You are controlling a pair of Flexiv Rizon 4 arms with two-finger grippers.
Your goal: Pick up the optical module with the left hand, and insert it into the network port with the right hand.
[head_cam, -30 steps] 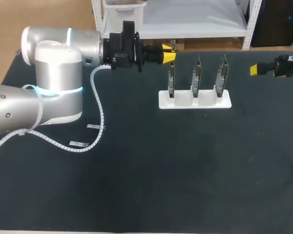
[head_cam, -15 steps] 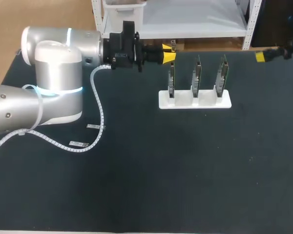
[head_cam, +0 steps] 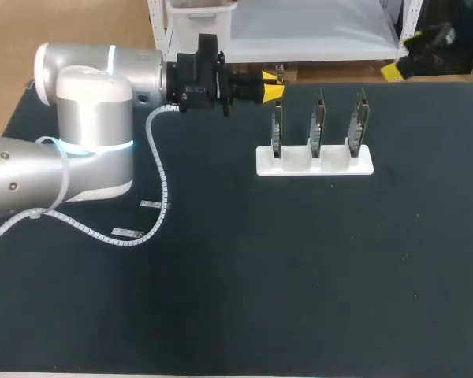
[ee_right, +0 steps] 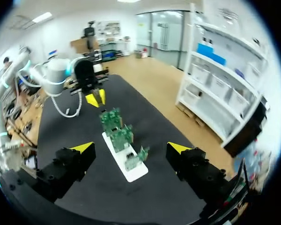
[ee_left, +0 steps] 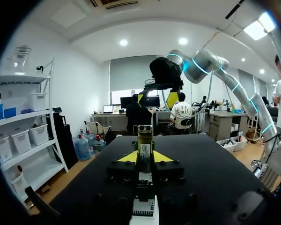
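The optical module's plug end should stay free to go into the network port. My right gripper should hold the module by its socket end (head_cam: 280, 69) next.
My left gripper (head_cam: 271, 89) hovers over the table's back edge, just left of the rack, and is shut on the optical module (head_cam: 279, 75). In the left wrist view the module (ee_left: 144, 147) stands upright between the yellow tips of the gripper (ee_left: 144, 157). A white rack (head_cam: 315, 161) holds three upright circuit boards (head_cam: 317, 120) with the network ports. My right gripper (head_cam: 406, 63) is raised beyond the back right corner, open and holding nothing. The right wrist view looks down past that gripper (ee_right: 131, 148) onto the rack (ee_right: 129, 172), with the left gripper (ee_right: 95, 99) beyond the far board.
The left arm's white cable (head_cam: 159, 177) loops over the dark table (head_cam: 299, 268) on the left. Two small optical modules (head_cam: 153, 205) lie near it. A metal shelf (head_cam: 299, 31) stands behind the back edge.
My right gripper has risen from the table's right edge and swung back beyond the back right corner. The left arm and the module have not moved.
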